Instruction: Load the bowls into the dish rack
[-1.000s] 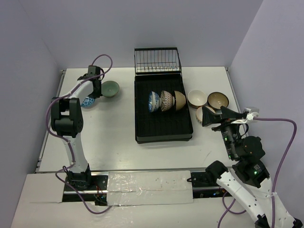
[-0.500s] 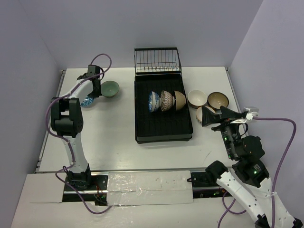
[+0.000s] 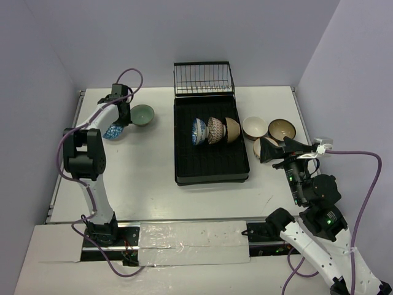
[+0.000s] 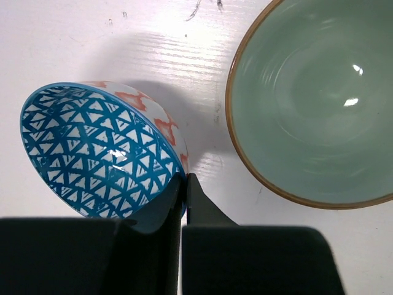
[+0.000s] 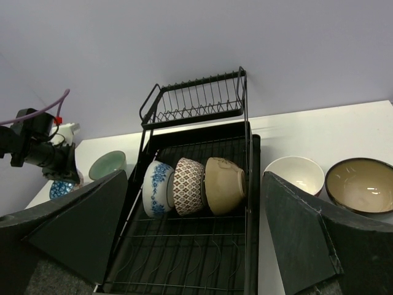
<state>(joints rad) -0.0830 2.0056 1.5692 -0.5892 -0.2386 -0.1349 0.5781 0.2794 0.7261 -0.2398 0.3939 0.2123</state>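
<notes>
The left gripper's fingers are closed across the bowl's tilted rim (image 3: 123,126) (image 4: 183,176), so the bowl with the blue triangle pattern would come up with the left gripper if it lifted now.
My left gripper (image 4: 183,179) is shut on the rim of a bowl with a blue triangle pattern inside and white-and-red outside (image 4: 98,150), which is tilted at the table's far left (image 3: 113,131). A pale green bowl (image 4: 313,98) stands right beside it (image 3: 143,114). The black dish rack (image 3: 181,173) holds three bowls on their sides: blue-white (image 5: 157,187), brown patterned (image 5: 189,184) and tan (image 5: 224,184). My right gripper (image 3: 265,150) is open and empty, above a bowl it partly hides (image 3: 258,147), right of the rack.
A white bowl (image 5: 293,176) and a tan bowl with a dark rim (image 5: 359,185) stand upright right of the rack. The upright wire basket (image 3: 204,78) is at the rack's far end. Walls close in on the left, back and right.
The left wrist has shifted slightly, still holding the blue-triangle bowl by its rim. The right arm has barely moved.
</notes>
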